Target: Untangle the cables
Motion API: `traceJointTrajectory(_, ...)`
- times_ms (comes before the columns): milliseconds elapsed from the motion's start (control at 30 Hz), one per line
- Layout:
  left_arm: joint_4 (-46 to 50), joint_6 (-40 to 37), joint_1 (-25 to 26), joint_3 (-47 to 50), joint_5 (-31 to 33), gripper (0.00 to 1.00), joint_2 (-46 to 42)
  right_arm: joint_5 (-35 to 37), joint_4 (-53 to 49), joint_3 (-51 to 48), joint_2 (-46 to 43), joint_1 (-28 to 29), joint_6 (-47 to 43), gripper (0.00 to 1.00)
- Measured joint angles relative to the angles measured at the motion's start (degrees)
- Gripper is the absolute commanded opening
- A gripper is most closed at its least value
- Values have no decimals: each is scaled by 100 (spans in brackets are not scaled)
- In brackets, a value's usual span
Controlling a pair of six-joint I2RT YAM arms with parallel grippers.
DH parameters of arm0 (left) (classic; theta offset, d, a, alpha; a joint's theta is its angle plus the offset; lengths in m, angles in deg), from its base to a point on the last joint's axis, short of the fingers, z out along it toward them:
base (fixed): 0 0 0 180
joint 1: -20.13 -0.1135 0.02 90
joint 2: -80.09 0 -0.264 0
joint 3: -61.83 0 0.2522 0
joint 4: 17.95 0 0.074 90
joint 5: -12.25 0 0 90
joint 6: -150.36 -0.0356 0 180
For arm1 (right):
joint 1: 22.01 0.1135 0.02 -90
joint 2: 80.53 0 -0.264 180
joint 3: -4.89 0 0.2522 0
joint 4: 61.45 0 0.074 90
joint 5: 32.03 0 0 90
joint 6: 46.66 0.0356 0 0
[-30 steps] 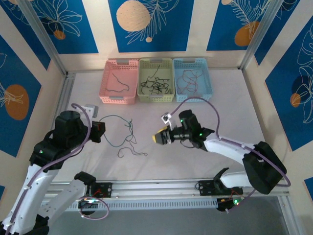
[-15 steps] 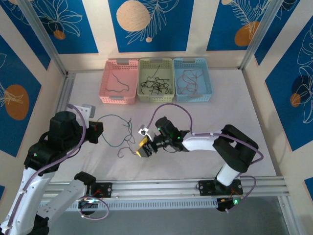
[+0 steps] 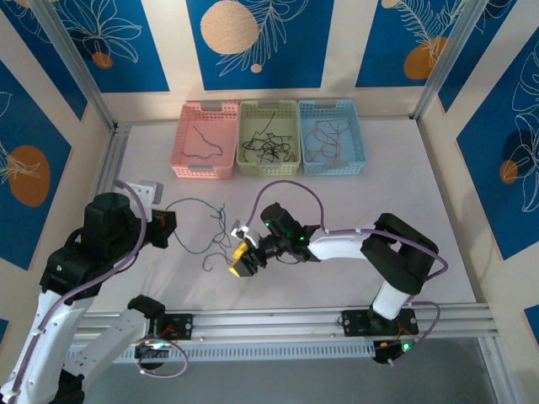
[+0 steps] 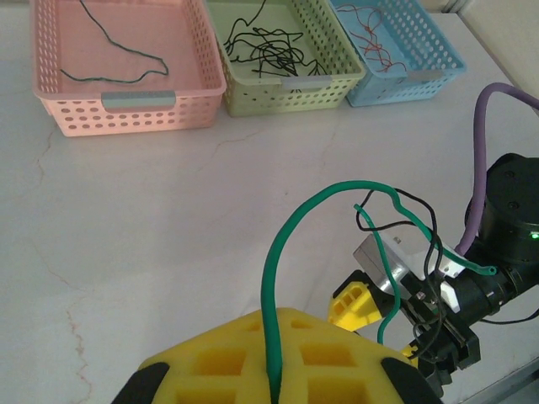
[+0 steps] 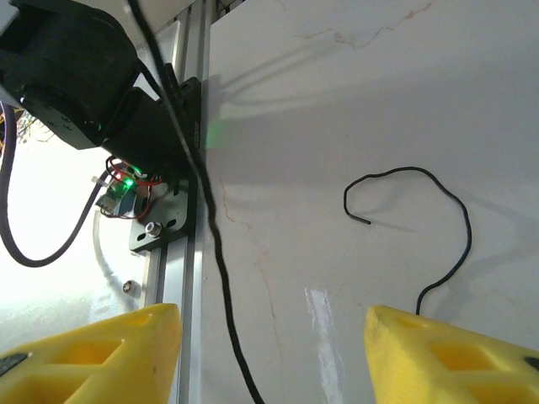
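Observation:
The black cable (image 5: 233, 334) drops between my right gripper's open yellow fingers, which reach past it on either side, so closing now would catch it and it is time to close.
A green cable (image 4: 282, 236) rises from between the yellow fingers of my left gripper (image 4: 274, 370), which is shut on it. It arches over to a loose tangle with a black cable (image 4: 424, 220) that hangs over my right gripper's yellow fingers (image 4: 352, 303). From above, the left gripper (image 3: 166, 228) sits at the left. The green cable (image 3: 195, 201) loops across the table to the right gripper (image 3: 240, 259). In the right wrist view, the right gripper (image 5: 269, 358) is open, and a black strand (image 5: 209, 202) runs down between its fingers, touching neither. Another black curl (image 5: 421, 172) lies on the table.
Three baskets stand along the back: pink (image 3: 205, 168), green (image 3: 269, 168) and blue (image 3: 333, 167), each with thin cables inside. The aluminium rail (image 3: 278, 322) runs along the table's front edge, and the left arm's base (image 5: 80, 76) stands close to the right gripper.
My right arm has swung left and towards the front edge, bringing its open gripper down to the tangle's near end. The left gripper has held its place with the green cable.

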State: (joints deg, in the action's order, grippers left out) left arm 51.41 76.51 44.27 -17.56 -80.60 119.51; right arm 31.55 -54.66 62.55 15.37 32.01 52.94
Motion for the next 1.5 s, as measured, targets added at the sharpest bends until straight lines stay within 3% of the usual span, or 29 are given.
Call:
traceJointTrajectory(233,28,-11,0,-13,44,0,0,105,-17,-22,-4,2,-94,0)
traceJointTrajectory(433,188,-13,2,-173,444,0,-94,507,164,-577,-457,-422,258,0)
traceJointTrajectory(667,356,9,4,-592,1488,0,-691,1001,472,-1545,-1451,-2079,1110,0)
traceJointTrajectory(967,319,50,2,-726,2680,0,-1475,1425,304,-2520,-2610,-3781,1882,0)
traceJointTrajectory(1300,319,52,2,-710,2691,0,-1274,1235,-232,-2380,-2962,-3783,1939,0)
traceJointTrajectory(1500,315,52,2,-540,2542,0,-1169,1056,-1014,-1154,-3788,-3711,1934,0)
